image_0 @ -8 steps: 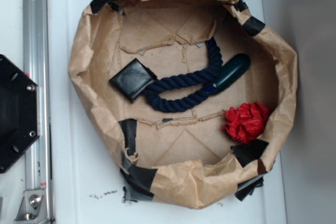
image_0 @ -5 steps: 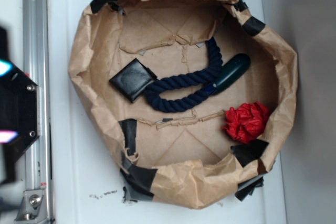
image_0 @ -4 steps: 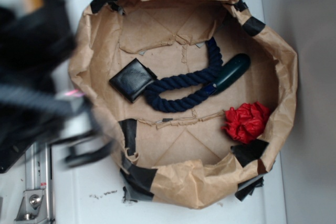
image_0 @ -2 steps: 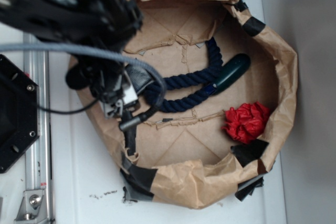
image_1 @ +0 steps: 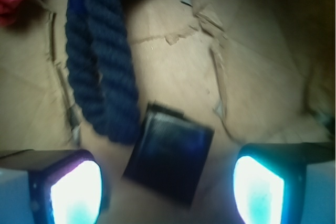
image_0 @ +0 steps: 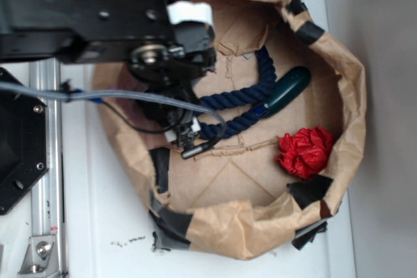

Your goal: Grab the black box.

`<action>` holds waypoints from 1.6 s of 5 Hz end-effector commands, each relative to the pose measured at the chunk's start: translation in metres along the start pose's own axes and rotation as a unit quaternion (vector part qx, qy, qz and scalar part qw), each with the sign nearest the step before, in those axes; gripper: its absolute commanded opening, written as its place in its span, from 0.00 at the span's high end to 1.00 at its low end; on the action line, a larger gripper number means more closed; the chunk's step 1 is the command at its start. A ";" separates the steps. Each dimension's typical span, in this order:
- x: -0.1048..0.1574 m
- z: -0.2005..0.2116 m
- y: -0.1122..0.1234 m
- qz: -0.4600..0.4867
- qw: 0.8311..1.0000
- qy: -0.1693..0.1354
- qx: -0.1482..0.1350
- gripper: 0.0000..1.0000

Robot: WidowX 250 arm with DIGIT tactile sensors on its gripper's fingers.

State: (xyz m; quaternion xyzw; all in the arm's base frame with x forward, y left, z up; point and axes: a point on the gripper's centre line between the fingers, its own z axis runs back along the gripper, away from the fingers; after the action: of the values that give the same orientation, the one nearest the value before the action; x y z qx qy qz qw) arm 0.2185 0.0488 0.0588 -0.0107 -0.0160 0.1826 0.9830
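The robot's gripper isn't ready to close on the black box (image_1: 170, 158) and should go lower first: in the wrist view its fingers are above the box, with the box showing in the gap between them.
In the wrist view the black box (image_1: 170, 158) lies flat on the brown paper floor, turned at an angle, its far left corner against the navy rope (image_1: 102, 66). My gripper (image_1: 168, 190) is open and hovers over it, with one glowing finger (image_1: 73, 192) on its left and the other on its right, neither touching. In the exterior view the arm and gripper (image_0: 171, 105) cover the left of the paper bowl and hide the box.
The crumpled brown paper bowl (image_0: 345, 96) has tall walls patched with black tape. Inside lie the rope (image_0: 241, 99), a dark green capsule (image_0: 287, 89) and a red paper ball (image_0: 306, 151). A metal rail (image_0: 45, 161) runs down the left.
The arm has swung in from the left, over the bowl's left wall, and now sits above the black box, which it hides in the exterior view.
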 end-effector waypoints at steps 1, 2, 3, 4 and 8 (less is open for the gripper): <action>-0.002 -0.005 0.016 0.007 1.000 -0.008 0.002 0.00; -0.022 -0.028 0.017 -0.013 1.000 0.017 0.011 0.00; -0.020 -0.052 0.008 -0.041 0.999 0.027 0.003 0.00; -0.014 -0.056 -0.003 -0.049 0.998 0.026 0.000 0.28; 0.021 0.089 -0.023 -0.175 0.981 -0.079 0.023 1.00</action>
State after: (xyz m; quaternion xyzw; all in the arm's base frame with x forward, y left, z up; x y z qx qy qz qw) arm 0.2423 0.0314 0.1384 0.0251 -0.0679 0.0143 0.9973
